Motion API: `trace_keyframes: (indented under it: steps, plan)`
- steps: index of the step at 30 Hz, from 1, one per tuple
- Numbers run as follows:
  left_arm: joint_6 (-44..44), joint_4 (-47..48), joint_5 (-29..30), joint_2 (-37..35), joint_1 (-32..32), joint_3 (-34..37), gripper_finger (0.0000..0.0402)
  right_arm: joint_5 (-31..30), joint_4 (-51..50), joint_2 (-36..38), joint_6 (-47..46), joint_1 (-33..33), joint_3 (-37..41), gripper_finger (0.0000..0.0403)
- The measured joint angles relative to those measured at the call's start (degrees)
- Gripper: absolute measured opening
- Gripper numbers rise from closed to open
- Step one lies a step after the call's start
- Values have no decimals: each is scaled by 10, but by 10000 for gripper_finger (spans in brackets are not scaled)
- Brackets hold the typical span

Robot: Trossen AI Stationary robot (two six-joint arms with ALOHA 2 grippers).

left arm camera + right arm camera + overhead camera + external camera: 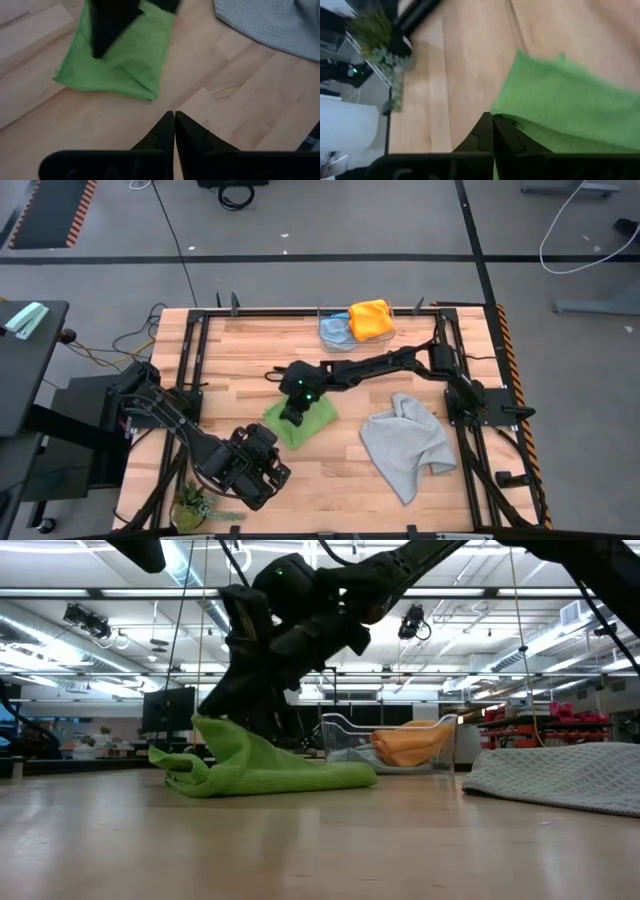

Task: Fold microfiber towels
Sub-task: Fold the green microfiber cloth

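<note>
My right gripper needs to keep hold of the green towel until I move its edge [502, 112] about 7 cm toward the clear bin, and only then let go. My right fingers are pinching the towel's edge above the lower green layer [544, 142].
The bright green towel [305, 425] lies bunched on the table's middle, with one side raised in a peak [205, 730]. My right gripper [492, 120] reaches in from the right over it [292, 416] and is shut at that raised side. My left gripper [174, 120] hangs shut and empty above bare wood just near-left of the green towel [270, 442]. The light grey towel [405, 442] lies crumpled at the right. The yellow-orange towel [371, 318] and the light blue towel [335, 330] rest in a clear bin at the back. My right gripper pinches the green towel's edge [504, 116] between its two shut fingers, on the towel's left side. The fingers slant down from the far right. The held part stands up off the table while the rest [300, 775] lies on the wood; one layer or several, I cannot tell.
The clear bin [330, 315] stands at the far edge. A small potted plant [195, 505] sits at the near left corner. Black frame rails [195, 360] run along both sides of the table. Bare wood lies in front of the green towel.
</note>
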State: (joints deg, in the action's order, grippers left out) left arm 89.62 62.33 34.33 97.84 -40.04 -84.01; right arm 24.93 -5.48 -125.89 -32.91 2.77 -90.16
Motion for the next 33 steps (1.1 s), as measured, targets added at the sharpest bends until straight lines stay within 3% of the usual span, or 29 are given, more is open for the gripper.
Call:
trace_keyframes:
  steps: [10, 28, 33]
  plan:
    - [-2, -2, 1, 0, 3, 0, 12, -1, -19, -1, 5, 47, -14, 0]
    - [2, -19, 2, 0, 10, 0, 11, 0, 14, -1, 28, 66, -13, 0]
    - [2, -19, 7, 0, 10, 0, 19, -15, 20, -1, 38, 72, -13, 19]
